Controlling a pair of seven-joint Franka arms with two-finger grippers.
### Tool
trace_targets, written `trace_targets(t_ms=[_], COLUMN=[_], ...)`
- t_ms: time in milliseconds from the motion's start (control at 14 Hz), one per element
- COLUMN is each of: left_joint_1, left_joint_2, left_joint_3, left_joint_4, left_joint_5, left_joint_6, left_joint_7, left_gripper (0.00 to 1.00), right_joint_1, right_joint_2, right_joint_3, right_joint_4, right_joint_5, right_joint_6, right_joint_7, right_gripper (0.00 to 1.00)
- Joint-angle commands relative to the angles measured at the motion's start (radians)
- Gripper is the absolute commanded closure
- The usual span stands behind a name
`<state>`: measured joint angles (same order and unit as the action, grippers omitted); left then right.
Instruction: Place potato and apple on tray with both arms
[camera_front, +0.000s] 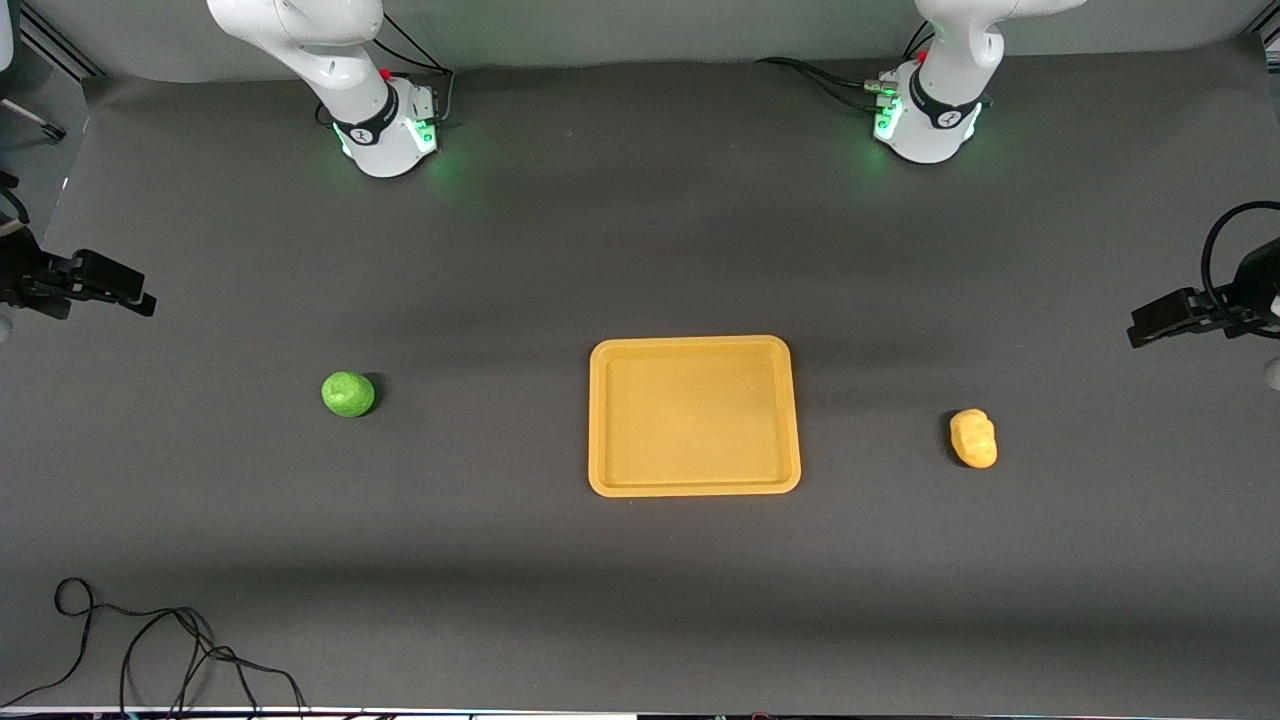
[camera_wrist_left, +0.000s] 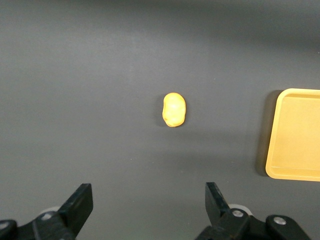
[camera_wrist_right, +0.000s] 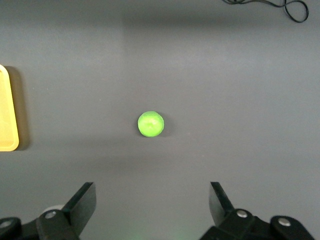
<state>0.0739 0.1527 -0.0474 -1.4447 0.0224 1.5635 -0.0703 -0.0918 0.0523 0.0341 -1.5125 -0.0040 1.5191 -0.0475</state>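
Note:
The potato should go on the tray (camera_front: 694, 415), so my left gripper should grab it next across its rounded middle (camera_front: 974, 439).
The yellow-orange tray (camera_front: 694, 415) lies flat in the middle of the table with nothing on it. A green apple (camera_front: 348, 393) rests on the table toward the right arm's end, and a lumpy yellow potato (camera_front: 973, 438) toward the left arm's end. My left gripper (camera_front: 1142, 330) hangs open over the bare table at the left arm's end. Its wrist view shows the left gripper (camera_wrist_left: 148, 192) apart from the potato (camera_wrist_left: 174, 109), with the tray (camera_wrist_left: 297, 135) at one edge. My right gripper (camera_front: 140, 300) hangs open at the right arm's end. Its wrist view shows the right gripper (camera_wrist_right: 152, 191), the apple (camera_wrist_right: 150, 124) and a strip of the tray (camera_wrist_right: 7, 110).
A loose black cable (camera_front: 150, 640) lies near the table's front edge at the right arm's end, and the cable (camera_wrist_right: 280, 5) also shows in the right wrist view. Both arm bases (camera_front: 385, 125) (camera_front: 925, 115) stand along the table's edge farthest from the front camera.

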Motion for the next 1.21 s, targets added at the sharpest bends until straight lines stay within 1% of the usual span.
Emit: trace_targets(t_ms=[0, 143, 357, 571, 714, 786, 1000, 1143], left_joint_1=[0.015, 0.010, 0.018, 0.041, 0.032, 0.029, 0.015, 0.010], left_joint_2=[-0.005, -0.002, -0.001, 0.007, 0.051, 0.080, 0.129, 0.168], left_joint_3=[-0.003, -0.003, -0.002, -0.002, -0.003, -0.003, -0.005, -0.006], left_joint_4=[-0.012, -0.055, -0.207, -0.321, -0.374, -0.394, -0.450, -0.502], left_joint_5=[0.002, 0.013, 0.017, 0.016, 0.011, 0.010, 0.005, 0.005], left_joint_6=[0.021, 0.052, 0.225, 0.372, 0.481, 0.536, 0.630, 0.734], left_joint_7=[0.000, -0.002, -0.014, -0.003, -0.006, -0.013, -0.026, -0.028], left_gripper=[0.00, 0.00, 0.00, 0.00, 0.00, 0.00, 0.00, 0.00], right_joint_1=[0.006, 0.006, 0.006, 0.006, 0.006, 0.006, 0.006, 0.006], right_joint_2=[-0.011, -0.011, -0.012, -0.037, -0.042, -0.026, -0.019, -0.011], right_joint_3=[0.001, 0.001, 0.001, 0.000, -0.002, -0.002, 0.000, 0.000], right_joint_4=[0.002, 0.003, 0.009, 0.012, 0.005, 0.000, -0.008, -0.008], right_joint_5=[0.006, 0.006, 0.006, 0.006, 0.006, 0.006, 0.006, 0.006], right_joint_6=[-0.016, -0.016, -0.017, -0.017, -0.017, -0.017, -0.014, -0.013], right_joint_7=[0.021, 0.021, 0.021, 0.020, 0.018, 0.020, 0.018, 0.018], right_gripper=[0.00, 0.00, 0.00, 0.00, 0.00, 0.00, 0.00, 0.00])
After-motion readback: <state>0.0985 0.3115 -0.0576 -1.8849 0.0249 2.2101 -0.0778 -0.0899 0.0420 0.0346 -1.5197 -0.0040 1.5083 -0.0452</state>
